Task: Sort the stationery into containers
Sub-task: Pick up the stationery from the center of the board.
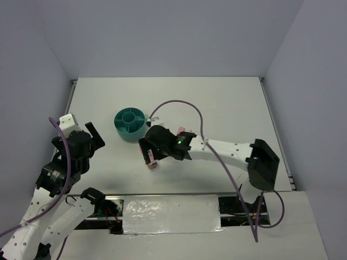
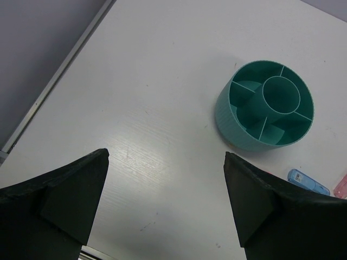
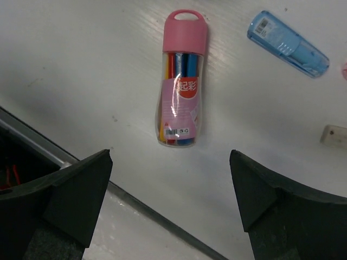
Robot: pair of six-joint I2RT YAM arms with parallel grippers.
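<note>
The tube of coloured pens needs its pink cap free for my left gripper. My right gripper will reach the tube and grab it by its clear base [image 1: 152, 164] [image 3: 178, 133].
The teal round organiser [image 1: 126, 134] stands on the white table, its cup and ring compartments empty [image 2: 230, 127]. A pink-capped clear tube of coloured pens [image 3: 181, 81] lies flat near the table's front edge. My right gripper [image 3: 171, 179] hangs open just short of the tube's base, touching nothing; from above it [image 1: 147, 150] sits over the tube [image 1: 151, 161]. A blue piece [image 3: 287, 43] and a beige piece [image 3: 333, 135] lie beyond the tube. My left gripper [image 2: 165, 179] is open over bare table, left of the organiser [image 1: 96, 136]. The blue piece [image 2: 308, 182] shows beside the organiser.
The table's front edge [image 3: 135, 203] runs diagonally just under my right fingers, with a foil-covered strip [image 1: 171, 214] beyond it. A purple cable [image 1: 187, 104] loops over the right arm. A small pink piece [image 1: 181, 129] lies right of the organiser. Grey walls close in the table.
</note>
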